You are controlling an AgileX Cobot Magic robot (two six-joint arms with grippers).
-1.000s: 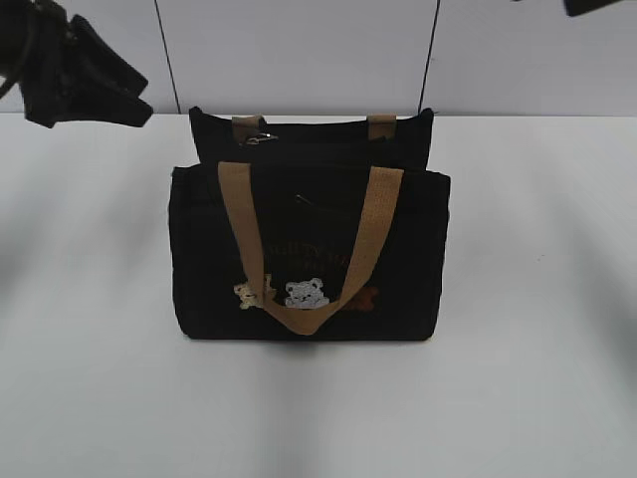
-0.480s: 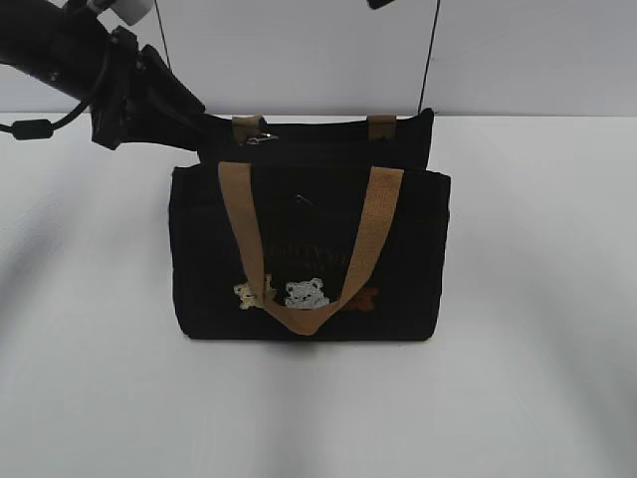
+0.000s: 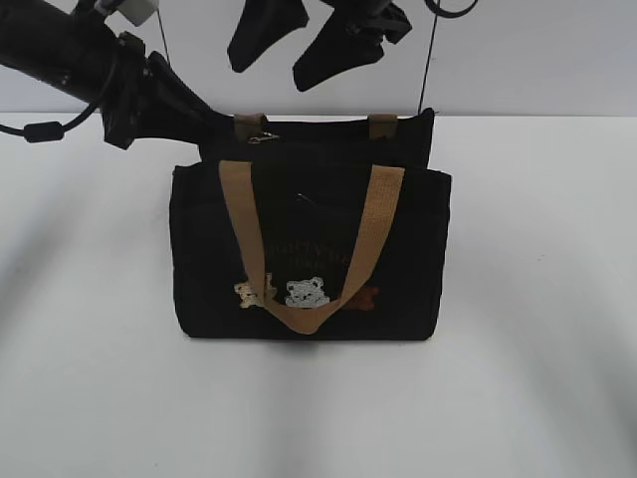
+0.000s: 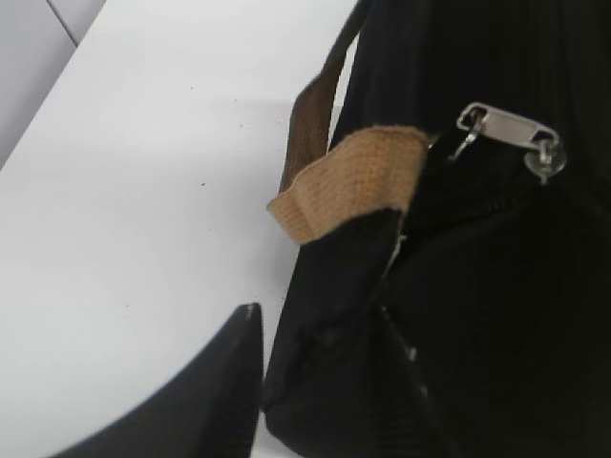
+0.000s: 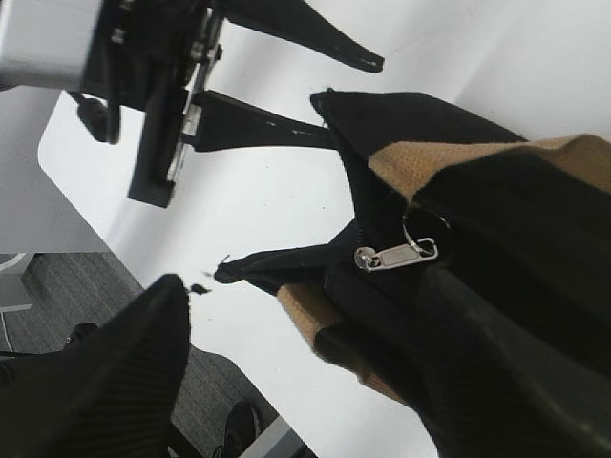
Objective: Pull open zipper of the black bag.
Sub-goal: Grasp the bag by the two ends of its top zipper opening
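Note:
My left gripper grips the black bag by its top corner (image 3: 210, 140) near the silver pull tab (image 3: 263, 138) next, to steady the bag while its zipper opens.
The black bag (image 3: 309, 249) stands upright on the white table, its tan handles (image 3: 383, 214) hanging down the front. The zipper runs along the top edge, and its silver pull tab (image 3: 263, 138) lies near the left end, also in the left wrist view (image 4: 506, 129) and the right wrist view (image 5: 396, 256). My left gripper (image 4: 320, 324) is open and straddles the bag's top left corner, with a thin gap beside its left finger (image 4: 224, 391). My right gripper (image 3: 304, 50) hangs open above the bag's top edge, touching nothing.
White table (image 3: 90, 329) surrounds the bag, with a pale panelled wall (image 3: 537, 60) behind it. The left arm (image 3: 90, 70) slants in from the upper left. The right wrist view shows the table's edge with grey floor (image 5: 86, 277) below.
The left arm swung in from the upper left to the bag's top left corner, and its jaws have narrowed a little. The right gripper dropped into view above the bag.

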